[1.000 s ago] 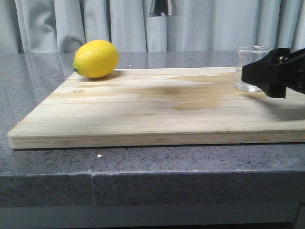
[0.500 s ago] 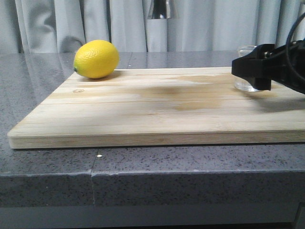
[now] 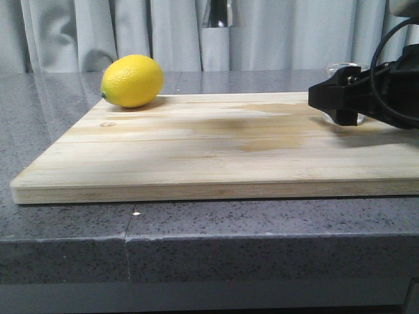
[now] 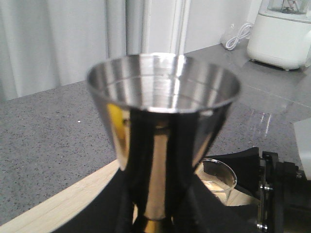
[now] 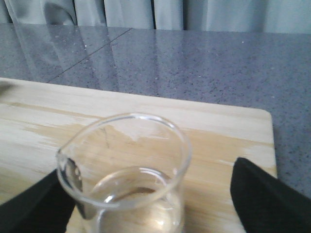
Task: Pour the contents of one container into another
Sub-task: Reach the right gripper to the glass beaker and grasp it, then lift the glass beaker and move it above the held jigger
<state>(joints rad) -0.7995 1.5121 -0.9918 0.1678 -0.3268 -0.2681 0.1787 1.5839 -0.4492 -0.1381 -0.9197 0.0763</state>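
Observation:
The black finger of my right gripper is beside the beaker's side (image 5: 131, 208) below its rim (image 5: 146, 116). My right gripper should close on the beaker now.
The clear glass beaker (image 5: 127, 171) stands on the wooden board (image 3: 196, 144) at its far right and holds a little clear liquid. My right gripper (image 5: 150, 206) is open, with one black finger (image 5: 29, 206) close against one side of the beaker and the other finger (image 5: 269, 199) well apart from it. In the front view the right gripper (image 3: 325, 98) hides most of the beaker (image 3: 342, 67). My left gripper (image 4: 158, 216) is shut on the narrow waist of the steel jigger (image 4: 163, 111), held upright high above the board. Only the jigger's lower end (image 3: 219, 12) shows in the front view.
A yellow lemon (image 3: 132, 80) lies on the board's far left corner. The board rests on a grey speckled counter (image 3: 196, 248) with curtains behind. A white blender base (image 4: 284, 31) stands on the counter beyond the board.
My right gripper has slid left along the board, and its fingers now reach past the beaker and cover it. The lemon and jigger have stayed put.

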